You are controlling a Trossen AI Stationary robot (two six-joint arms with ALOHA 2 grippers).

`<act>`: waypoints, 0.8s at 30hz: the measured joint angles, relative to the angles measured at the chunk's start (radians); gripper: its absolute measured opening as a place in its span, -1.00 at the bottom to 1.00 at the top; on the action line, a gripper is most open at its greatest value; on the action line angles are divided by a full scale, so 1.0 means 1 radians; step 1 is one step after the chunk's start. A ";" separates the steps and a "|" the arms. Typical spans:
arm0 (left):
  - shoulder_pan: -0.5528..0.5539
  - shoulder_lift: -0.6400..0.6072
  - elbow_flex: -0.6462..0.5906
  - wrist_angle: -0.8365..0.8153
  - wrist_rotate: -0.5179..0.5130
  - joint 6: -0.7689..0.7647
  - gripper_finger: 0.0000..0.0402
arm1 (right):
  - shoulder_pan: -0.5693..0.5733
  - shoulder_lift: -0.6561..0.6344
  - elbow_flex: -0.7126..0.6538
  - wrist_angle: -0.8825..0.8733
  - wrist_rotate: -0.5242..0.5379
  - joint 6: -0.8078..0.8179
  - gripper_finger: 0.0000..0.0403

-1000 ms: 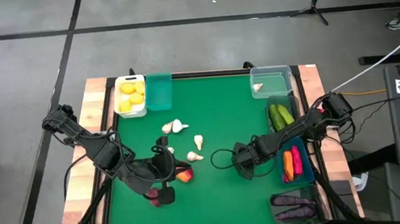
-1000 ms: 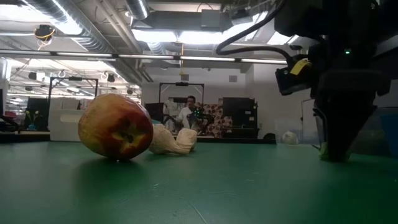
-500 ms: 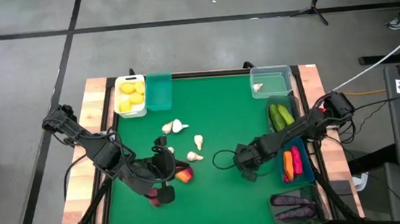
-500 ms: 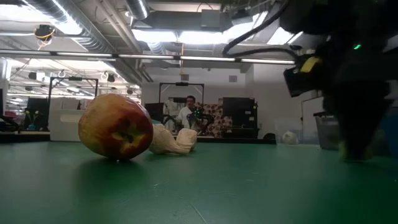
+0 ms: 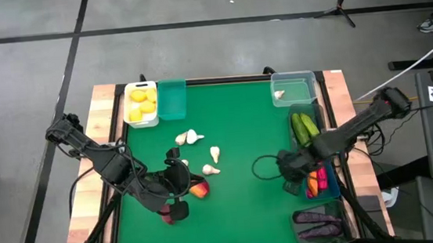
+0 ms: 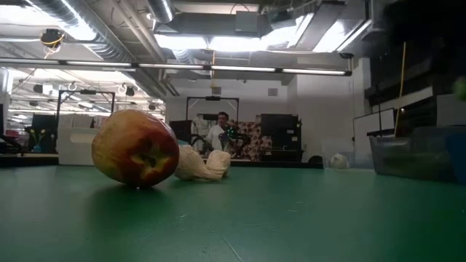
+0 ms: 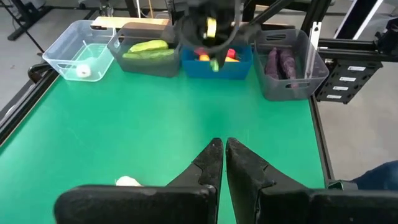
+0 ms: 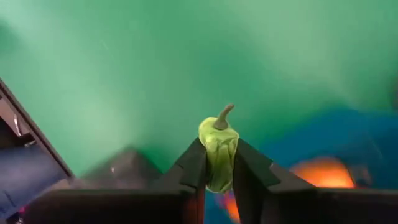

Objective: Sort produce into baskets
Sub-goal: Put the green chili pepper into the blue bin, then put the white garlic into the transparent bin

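Observation:
The light-green piece hangs above the blue basket's rim and short of it, so my right gripper should move it toward the basket before letting go.
My right gripper (image 5: 293,184) hangs at the blue basket's (image 5: 325,193) left rim, shut on a small light-green piece of produce with a stem (image 8: 219,149). That basket holds orange and red peppers. My left gripper (image 7: 224,155) is shut and holds nothing; it hovers above the table's near left, by a red apple (image 5: 199,190) that rests on the mat. Several garlic bulbs (image 5: 203,152) lie mid-table. In the low view the apple (image 6: 135,148) and a garlic bulb (image 6: 200,164) show, and my right gripper, dark and blurred, at the upper right edge. My right gripper pinches the light-green piece by its two sides (image 8: 217,163) between the two fingers, which point steeply down. Its stem end (image 8: 222,116) sticks out past the fingertips. The piece is lifted clear of the mat; the fingers hide the rest of it.
At the far edge stand a white basket (image 5: 141,103) with lemons, a teal basket (image 5: 172,98) and a clear basket (image 5: 292,88) with one garlic bulb. On the right are a dark grey basket (image 5: 305,124) with cucumbers and another (image 5: 317,224) with eggplants. Bare green mat lies mid-table.
My right gripper has risen from the mat with the light-green piece and gone toward the table's right edge, up to the blue basket. It has partly left the low view, at the upper right edge.

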 joint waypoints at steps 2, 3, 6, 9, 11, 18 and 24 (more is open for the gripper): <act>0.000 0.000 0.000 0.000 0.000 0.000 -0.91 | 0.045 -0.045 0.000 -0.075 0.002 0.085 -0.72; 0.000 0.000 0.000 0.000 0.000 0.000 -0.91 | 0.068 -0.066 0.000 -0.110 0.004 0.136 -0.72; 0.000 0.000 0.000 0.000 0.000 0.000 -0.91 | 0.139 -0.108 0.000 -0.216 0.013 0.276 -0.71; 0.000 0.000 0.000 0.000 0.000 0.000 -0.91 | 0.203 -0.112 0.000 -0.298 0.057 0.420 -0.71; 0.000 0.000 0.000 0.000 0.000 0.000 -0.91 | 0.240 -0.106 0.000 -0.320 0.085 0.470 -0.71; 0.000 0.000 0.000 0.000 0.000 0.000 -0.91 | 0.283 -0.053 0.000 -0.307 0.119 0.492 -0.66; 0.000 0.000 0.000 0.000 0.000 -0.001 -0.91 | 0.281 -0.022 0.000 -0.330 0.097 0.485 -0.33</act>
